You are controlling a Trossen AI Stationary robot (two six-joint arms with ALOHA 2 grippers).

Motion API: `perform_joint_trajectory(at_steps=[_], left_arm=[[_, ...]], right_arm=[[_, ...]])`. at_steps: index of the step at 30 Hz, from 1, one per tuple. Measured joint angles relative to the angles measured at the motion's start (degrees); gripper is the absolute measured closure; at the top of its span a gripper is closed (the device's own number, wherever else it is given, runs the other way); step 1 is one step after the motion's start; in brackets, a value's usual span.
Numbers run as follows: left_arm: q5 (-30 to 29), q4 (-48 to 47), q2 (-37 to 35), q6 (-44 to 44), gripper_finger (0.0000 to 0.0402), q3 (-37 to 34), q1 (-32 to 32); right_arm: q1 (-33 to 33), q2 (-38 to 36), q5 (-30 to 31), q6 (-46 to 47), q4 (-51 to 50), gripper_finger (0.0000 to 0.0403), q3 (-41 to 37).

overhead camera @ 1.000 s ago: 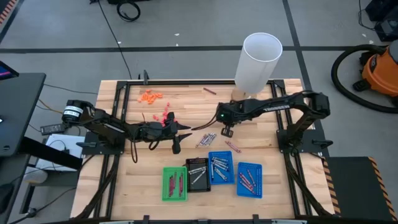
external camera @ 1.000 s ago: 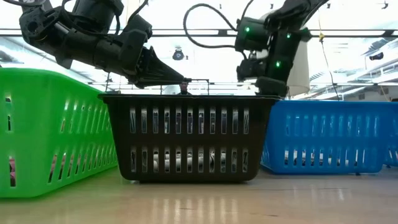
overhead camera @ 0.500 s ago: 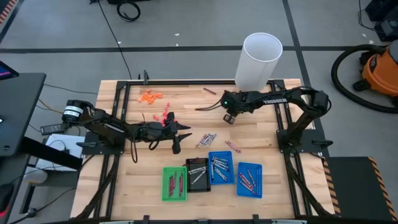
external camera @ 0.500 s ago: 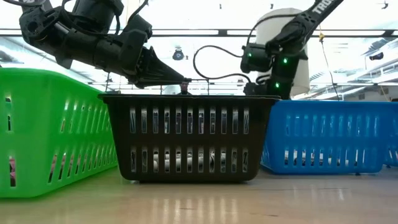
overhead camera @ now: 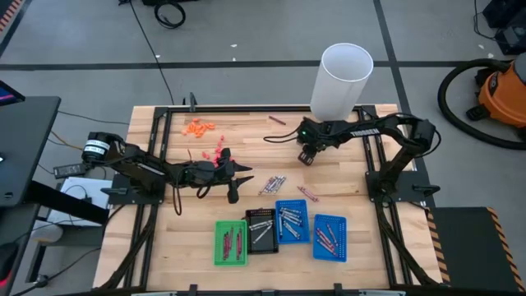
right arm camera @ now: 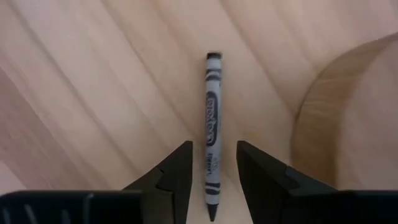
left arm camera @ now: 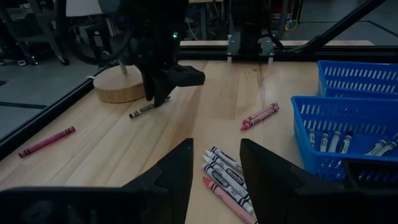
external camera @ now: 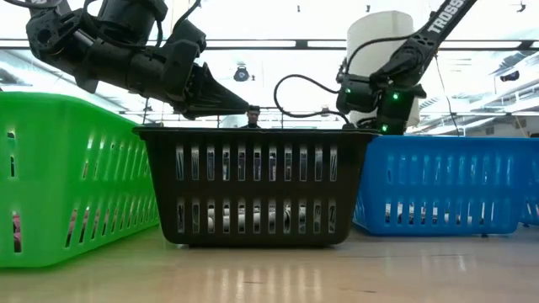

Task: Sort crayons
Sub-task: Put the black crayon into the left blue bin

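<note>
My right gripper needs to sort the grey crayon into the blue tray, so it should pick up the crayon by its pointed end [right arm camera: 212, 200] next.
A grey crayon [right arm camera: 212, 124] lies flat on the table beside the round wooden base [right arm camera: 348, 124] of a white cylinder. My right gripper [right arm camera: 212, 163] points down over it, open, one finger on each side of the crayon's near end without touching; it also shows in the high view [overhead camera: 306, 156]. My left gripper [left arm camera: 214, 163] hangs open over the table's middle [overhead camera: 246, 173], holding nothing, just short of a bunch of several grey and red crayons [left arm camera: 227, 182]. Two red crayons [left arm camera: 260, 116] and a maroon crayon [left arm camera: 46, 141] lie loose.
Near the front edge stand a green tray [overhead camera: 231, 242], a black tray [overhead camera: 262, 230] and two blue trays [overhead camera: 292, 222] [overhead camera: 329, 238] holding crayons. The tall white cylinder [overhead camera: 343, 78] stands at the far right. Orange bits [overhead camera: 199, 127] and pink-red bits [overhead camera: 220, 153] lie far left.
My right gripper has swung toward the table's far edge and the white cylinder's base and has sunk lower, ending over the grey crayon. My left arm has kept still.
</note>
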Motion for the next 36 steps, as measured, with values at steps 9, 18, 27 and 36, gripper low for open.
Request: perform_joint_trajectory(at_steps=[9,18,27,36], left_arm=[[-0.02,0.00,0.00,0.00,0.0260,0.00,0.02],[-0.02,0.00,0.00,-0.02,0.0260,0.00,0.02],[0.00,0.00,0.00,-0.02,0.0260,0.00,0.00],[-0.01,0.01,0.00,-0.02,0.0260,0.00,0.00]], right_arm=[[0.12,-0.28,-2.99,0.17,2.29,0.0291,-2.47],[2.88,-0.24,-4.35,0.20,-0.13,0.0384,-1.53],[7.41,0.09,-6.66,0.31,-6.85,0.0372,3.70],[14.61,0.07,-12.66,1.75,-9.15,0.0371,7.17]])
